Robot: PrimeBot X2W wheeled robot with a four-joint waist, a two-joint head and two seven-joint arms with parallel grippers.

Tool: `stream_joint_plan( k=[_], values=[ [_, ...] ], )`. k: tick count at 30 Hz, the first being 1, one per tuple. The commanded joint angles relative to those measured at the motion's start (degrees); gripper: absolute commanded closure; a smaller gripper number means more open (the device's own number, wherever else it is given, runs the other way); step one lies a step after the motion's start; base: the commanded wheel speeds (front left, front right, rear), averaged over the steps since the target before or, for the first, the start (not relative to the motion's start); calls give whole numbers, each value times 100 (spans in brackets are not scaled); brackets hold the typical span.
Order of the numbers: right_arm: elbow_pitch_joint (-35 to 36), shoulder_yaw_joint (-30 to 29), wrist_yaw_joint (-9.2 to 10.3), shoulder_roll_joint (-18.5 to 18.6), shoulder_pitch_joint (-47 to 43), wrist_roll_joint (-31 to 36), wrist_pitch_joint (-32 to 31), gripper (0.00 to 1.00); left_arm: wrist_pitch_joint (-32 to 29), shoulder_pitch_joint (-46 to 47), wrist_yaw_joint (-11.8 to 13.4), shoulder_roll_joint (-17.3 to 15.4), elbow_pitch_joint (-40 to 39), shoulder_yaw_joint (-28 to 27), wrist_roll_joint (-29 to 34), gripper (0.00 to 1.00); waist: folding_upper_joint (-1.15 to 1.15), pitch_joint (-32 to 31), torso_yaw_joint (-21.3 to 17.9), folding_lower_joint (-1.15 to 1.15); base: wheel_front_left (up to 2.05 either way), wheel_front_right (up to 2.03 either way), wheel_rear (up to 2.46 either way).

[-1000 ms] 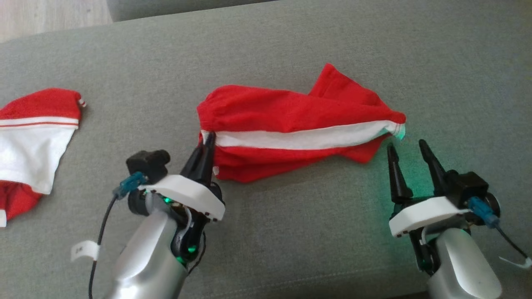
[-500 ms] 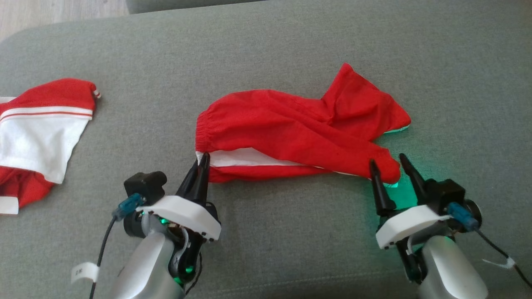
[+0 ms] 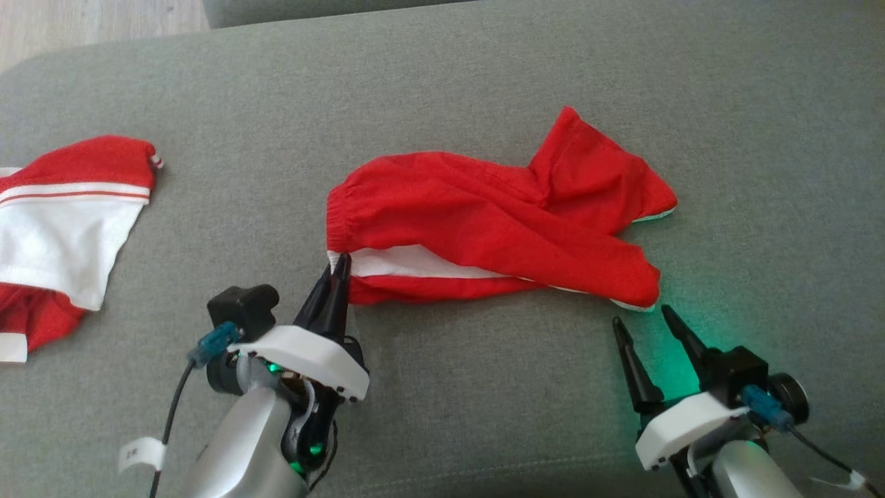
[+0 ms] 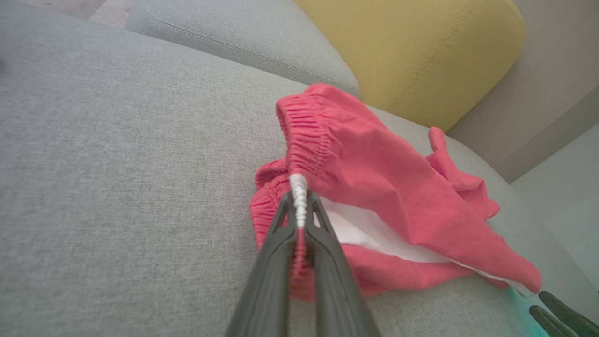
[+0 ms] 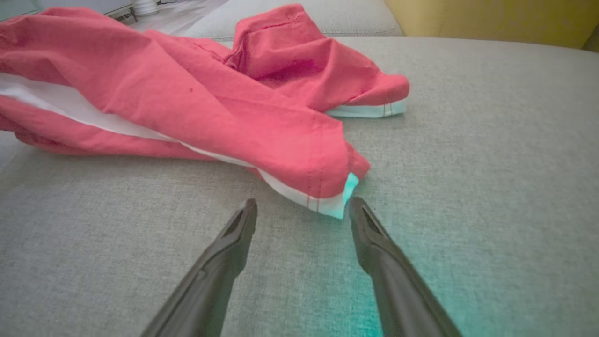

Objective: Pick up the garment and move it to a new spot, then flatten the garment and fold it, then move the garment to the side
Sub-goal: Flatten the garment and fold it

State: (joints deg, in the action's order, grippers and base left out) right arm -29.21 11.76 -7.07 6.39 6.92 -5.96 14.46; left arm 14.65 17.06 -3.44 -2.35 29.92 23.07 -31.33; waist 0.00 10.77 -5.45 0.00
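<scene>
The white hem corner of the leg (image 3: pixel 639 306) pokes out from the slack cloth (image 3: pixel 572 253), so my right gripper should grab the shorts there next.
The garment (image 3: pixel 484 221) is a pair of red shorts with a white side stripe, lying crumpled across the middle of the grey sofa cushion (image 3: pixel 442 387). My left gripper (image 3: pixel 340 266) is shut on the waistband's white corner at the garment's left end; the left wrist view shows the gathered elastic (image 4: pixel 299 201) pinched between its fingers. My right gripper (image 3: pixel 641 319) stands open just short of the white-hemmed leg end (image 5: pixel 327 196), touching nothing. The garment's (image 5: pixel 210 103) other leg lies further back.
A second red and white garment (image 3: pixel 62 235) lies at the cushion's left edge. A yellow cushion (image 4: pixel 421 51) stands behind the seat. Wooden floor (image 3: pixel 90 24) shows at the far left beyond the sofa. Bare grey cushion lies in front of and right of the shorts.
The right gripper, open throughout, drew back toward me from the leg end. The garment's top layer has flopped forward, covering most of the white stripe. The left gripper kept its grip.
</scene>
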Motion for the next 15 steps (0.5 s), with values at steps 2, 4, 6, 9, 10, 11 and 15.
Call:
stream_joint_plan(
  k=[2, 4, 6, 9, 10, 11, 15],
  values=[
    [96, 77, -42, 17, 134, 79, 54, 0, 35, 92, 14, -53, -162, -175, 65, 100, 0, 8, 17, 0, 0, 0, 0],
    [36, 57, -42, -10, 187, 112, 54, 0, 35, 96, 10, -53, -149, -160, 68, 100, 0, 14, 42, 0, 0, 0, 0],
    [-35, 48, -42, -30, 238, 144, 54, 0, 35, 100, 8, -53, -137, -143, 66, 100, 0, 19, 75, 0, 0, 0, 0],
    [-83, 35, -42, -36, 269, 174, 54, 0, 35, 100, 7, -53, -130, -128, 67, 100, 0, 22, 105, 0, 0, 0, 0],
    [-107, 19, -42, -33, 276, 193, 54, 0, 35, 98, 6, -53, -128, -121, 66, 100, 0, 21, 118, 0, 0, 0, 0],
    [-130, 3, -42, -31, 277, 209, 54, 0, 35, 94, 5, -53, -124, -118, 68, 100, 0, 19, 129, 0, 0, 0, 0],
    [-216, -44, -42, -17, 276, 251, 54, 0, 35, 70, 11, -53, -116, -135, 68, 100, 0, 14, 133, 0, 0, 0, 0]
  ],
)
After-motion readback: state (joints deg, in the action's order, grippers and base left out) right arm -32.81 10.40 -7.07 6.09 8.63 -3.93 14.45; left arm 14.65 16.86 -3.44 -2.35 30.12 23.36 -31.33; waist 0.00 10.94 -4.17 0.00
